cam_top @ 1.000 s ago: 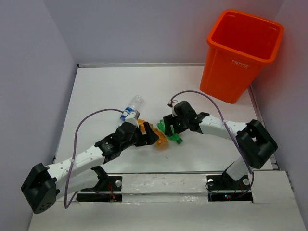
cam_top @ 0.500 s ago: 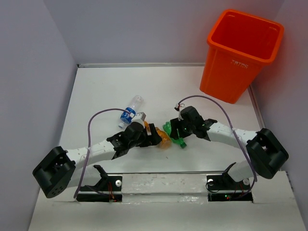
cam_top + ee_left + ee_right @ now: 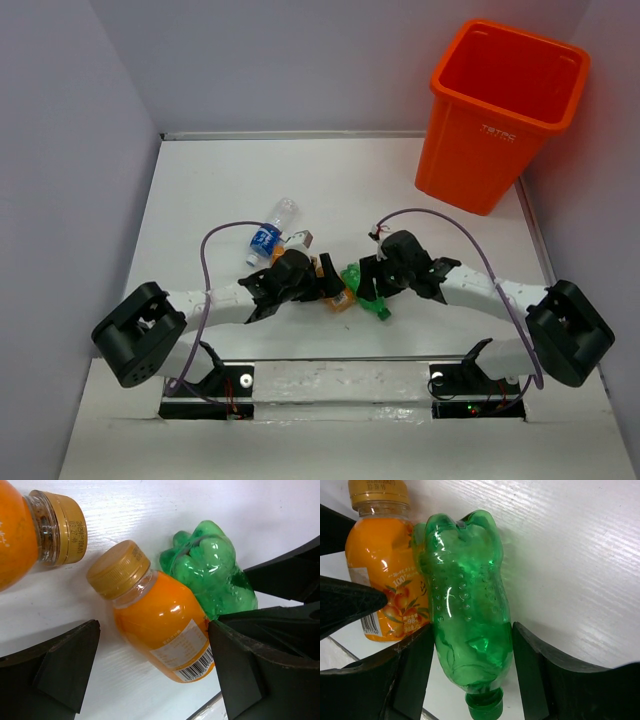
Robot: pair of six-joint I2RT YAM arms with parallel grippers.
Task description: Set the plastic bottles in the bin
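The orange bottle's body lies between my left gripper's fingers and closing now would catch the bottle, so it is time for my left gripper to close on it.
My left gripper [image 3: 153, 626] [image 3: 322, 284] is open around an orange bottle [image 3: 162, 625] lying on the white table. Its right finger [image 3: 250, 665] touches the bottle, and its left finger [image 3: 55, 670] stands apart from it. A second orange bottle [image 3: 25, 530] lies just beyond. My right gripper [image 3: 473, 630] [image 3: 372, 285] is shut on the green bottle [image 3: 467, 595] [image 3: 366, 296], which lies against the orange one with its cap toward the wrist. A clear bottle with a blue label [image 3: 270, 232] lies behind the left gripper. The orange bin [image 3: 505, 110] stands at the far right.
The two grippers face each other, almost touching, near the table's front edge [image 3: 340, 362]. Grey walls close in the table on the left, back and right. The bin stands in the back right corner.
Both arms have shifted right. The left gripper came down around the orange bottle and the right gripper closed around the green bottle, which slid slightly toward the front edge.
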